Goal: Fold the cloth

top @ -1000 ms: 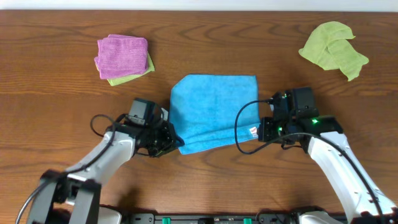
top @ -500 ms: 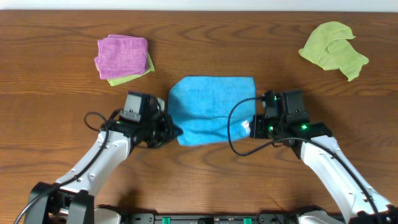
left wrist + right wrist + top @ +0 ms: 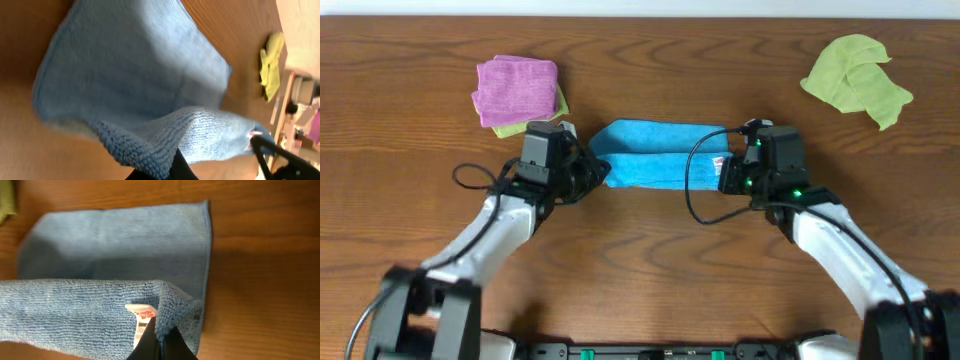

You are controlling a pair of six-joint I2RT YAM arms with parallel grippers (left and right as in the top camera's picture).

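Observation:
The pinched corner [image 3: 174, 302] must go down about 6 cm and reach the flat layer's far edge before my right gripper opens.
The sky-blue cloth [image 3: 660, 160] lies mid-table as a narrow band, its near half lifted and carried over the far half. My left gripper [image 3: 601, 172] is shut on the cloth's left near corner. In the left wrist view the raised edge [image 3: 150, 150] drapes over the dark fingers [image 3: 172, 167], with the flat layer of the cloth [image 3: 130, 75] behind it. My right gripper [image 3: 726, 172] is shut on the right near corner. In the right wrist view this gripper [image 3: 162, 340] pinches that corner beside the white tag [image 3: 141, 316], above the flat layer of the cloth [image 3: 120, 240].
A folded purple cloth [image 3: 515, 90] lies on a yellow-green one [image 3: 538, 122] at the back left, close to my left arm. A crumpled yellow-green cloth [image 3: 855, 80] sits at the back right. Bare wooden table [image 3: 650, 260] lies in front of the cloth.
Both grippers have moved toward the back of the table with the cloth's near corners. The near edge has come over the far half, so the visible cloth has narrowed.

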